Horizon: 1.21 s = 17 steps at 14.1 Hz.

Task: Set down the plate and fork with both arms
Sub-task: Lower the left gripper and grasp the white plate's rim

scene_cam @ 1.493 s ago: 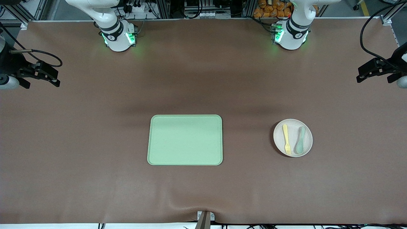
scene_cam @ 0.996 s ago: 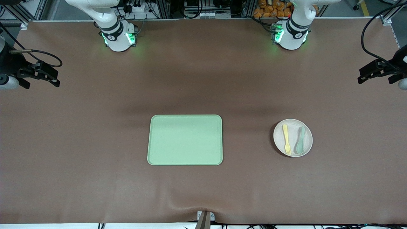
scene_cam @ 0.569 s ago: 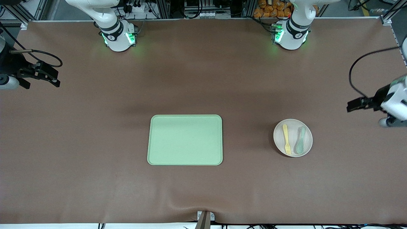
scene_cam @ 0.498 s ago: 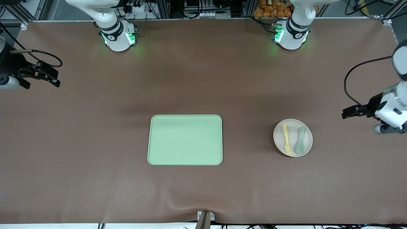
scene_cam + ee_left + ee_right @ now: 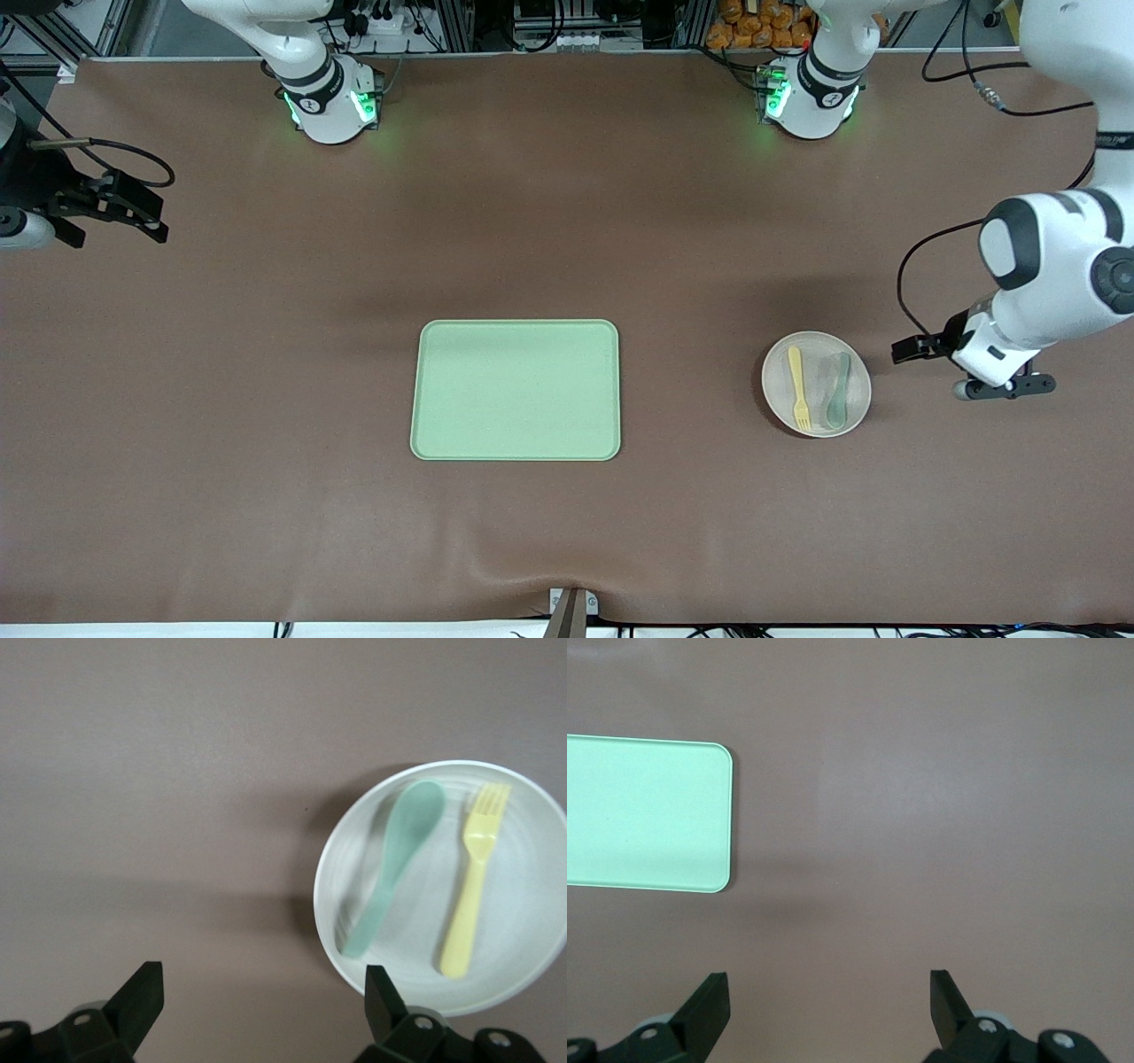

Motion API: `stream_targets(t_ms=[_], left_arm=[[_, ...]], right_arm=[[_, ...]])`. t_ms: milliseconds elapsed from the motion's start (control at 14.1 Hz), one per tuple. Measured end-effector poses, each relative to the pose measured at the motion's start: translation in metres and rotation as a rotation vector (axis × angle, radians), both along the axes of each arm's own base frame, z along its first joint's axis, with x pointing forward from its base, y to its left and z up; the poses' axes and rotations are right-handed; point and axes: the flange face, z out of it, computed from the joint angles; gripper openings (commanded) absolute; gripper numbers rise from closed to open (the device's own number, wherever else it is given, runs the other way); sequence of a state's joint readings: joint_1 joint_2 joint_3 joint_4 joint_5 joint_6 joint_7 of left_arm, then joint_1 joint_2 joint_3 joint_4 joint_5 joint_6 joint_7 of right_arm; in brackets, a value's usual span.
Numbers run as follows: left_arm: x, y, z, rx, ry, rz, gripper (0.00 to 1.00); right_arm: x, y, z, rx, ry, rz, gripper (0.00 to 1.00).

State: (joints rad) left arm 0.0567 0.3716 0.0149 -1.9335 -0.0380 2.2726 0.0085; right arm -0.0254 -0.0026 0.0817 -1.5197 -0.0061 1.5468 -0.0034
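The off-white plate is to go onto the light-green tray (image 5: 516, 390), so my left gripper will next grip it by its rim (image 5: 862, 363) beside the spoon's handle.
The off-white plate (image 5: 817, 356) lies on the brown table toward the left arm's end. The pale-yellow fork (image 5: 798, 386) and a grey-green spoon (image 5: 837, 391) lie side by side on it. In the left wrist view the plate (image 5: 523, 930), fork (image 5: 469, 895) and spoon (image 5: 394, 859) show clearly. My left gripper (image 5: 264, 1010) is open and empty, up over the table beside the plate on its left-arm side; its hand shows in the front view (image 5: 994, 357). My right gripper (image 5: 828, 1010) is open and empty, and waits at the right arm's end of the table (image 5: 106, 208).
A light-green rectangular tray (image 5: 514, 390) lies empty mid-table, level with the plate; one end of it shows in the right wrist view (image 5: 647, 815). Bare brown mat surrounds the tray and plate. The arm bases stand along the table edge farthest from the front camera.
My left arm has swung in from the table's end and come down beside the plate. The right arm, plate, fork, spoon and tray have not moved.
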Motion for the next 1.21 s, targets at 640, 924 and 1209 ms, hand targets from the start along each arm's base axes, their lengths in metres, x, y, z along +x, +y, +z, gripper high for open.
stream_targets(t_ms=[640, 924, 1209], left_arm=[[-0.001, -0.004, -0.079, -0.063, 0.007, 0.07, 0.73], [-0.003, -0.006, -0.094, -0.096, 0.018, 0.109, 0.54], [-0.004, -0.007, -0.1, -0.099, 0.027, 0.112, 0.14]], right_arm=[[0.0, 0.0, 0.0, 0.0, 0.001, 0.0, 1.0], [0.0, 0.0, 0.0, 0.0, 0.001, 0.0, 1.0], [0.0, 0.0, -0.001, 0.0, 0.002, 0.0, 1.0]])
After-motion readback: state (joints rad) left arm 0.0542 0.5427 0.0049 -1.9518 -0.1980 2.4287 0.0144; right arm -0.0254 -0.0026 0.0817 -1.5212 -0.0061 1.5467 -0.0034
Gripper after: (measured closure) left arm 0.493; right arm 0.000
